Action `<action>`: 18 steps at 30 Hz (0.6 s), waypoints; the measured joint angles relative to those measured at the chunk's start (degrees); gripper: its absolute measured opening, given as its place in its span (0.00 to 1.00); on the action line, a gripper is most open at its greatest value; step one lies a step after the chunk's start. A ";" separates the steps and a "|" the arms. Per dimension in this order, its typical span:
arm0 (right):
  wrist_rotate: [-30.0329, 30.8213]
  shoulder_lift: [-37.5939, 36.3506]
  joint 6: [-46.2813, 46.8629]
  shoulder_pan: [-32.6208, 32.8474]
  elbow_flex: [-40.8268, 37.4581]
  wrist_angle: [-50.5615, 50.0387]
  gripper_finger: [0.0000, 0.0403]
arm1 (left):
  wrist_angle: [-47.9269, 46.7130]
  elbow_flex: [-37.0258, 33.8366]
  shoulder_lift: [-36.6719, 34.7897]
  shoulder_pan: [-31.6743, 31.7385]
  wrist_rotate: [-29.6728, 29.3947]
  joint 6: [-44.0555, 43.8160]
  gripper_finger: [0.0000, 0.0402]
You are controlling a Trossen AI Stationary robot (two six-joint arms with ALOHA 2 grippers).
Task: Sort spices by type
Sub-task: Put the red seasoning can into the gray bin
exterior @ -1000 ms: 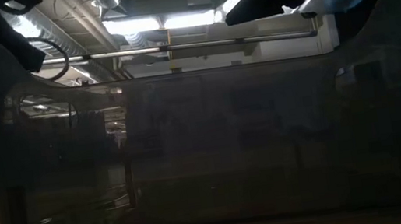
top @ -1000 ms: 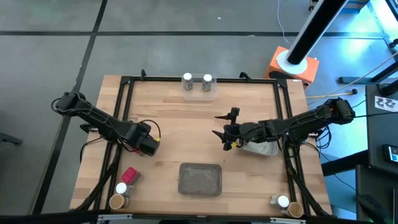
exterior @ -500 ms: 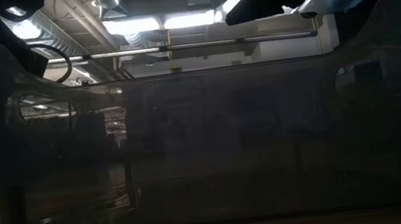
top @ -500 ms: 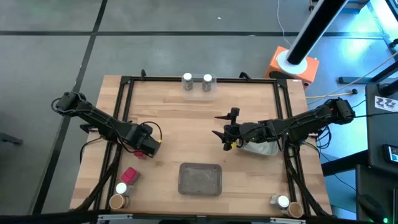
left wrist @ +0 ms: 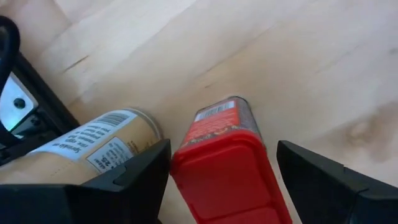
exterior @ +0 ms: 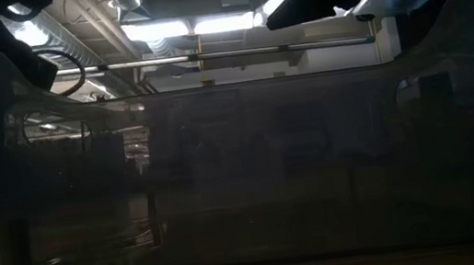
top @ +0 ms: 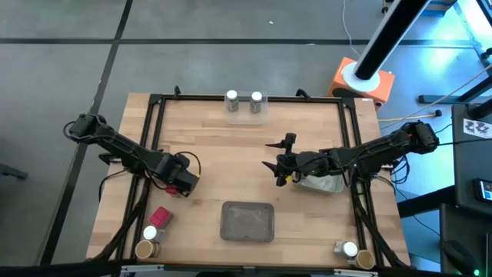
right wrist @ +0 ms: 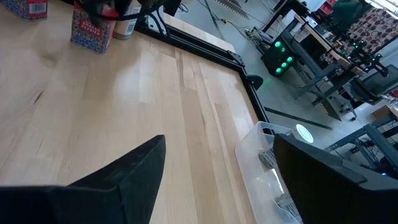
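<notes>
My left gripper picks up the red pack by its red-lidded end next, to sort the spices by type.
My left gripper is open over the left half of the table, on the far side of a red boxy pack. In the left wrist view its fingers stand on either side of that red pack without touching it. A tan labelled jar stands next to the pack. Beside another red pack, near the table's near left corner, stand a white-capped jar and a tan-topped jar. My right gripper hangs open right of the table's centre and holds nothing.
Two white-capped jars stand at the far edge. A grey tray sits near the middle of the near edge, and its wall fills the low view. Two more jars stand at the near right corner. A clear tray lies under my right arm.
My left gripper has moved a little toward the table's near edge, closer to the red pack. My right arm and all the containers have kept still.
</notes>
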 joint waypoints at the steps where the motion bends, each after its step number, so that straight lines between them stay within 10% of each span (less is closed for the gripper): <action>1: 0.00 0.00 0.00 0.00 0.00 0.00 0.74 | -0.01 0.22 0.00 0.00 0.08 0.25 0.69; 18: -0.02 0.00 0.00 0.00 0.00 0.01 0.74 | 1.96 -2.66 -0.04 0.04 6.22 -5.87 0.69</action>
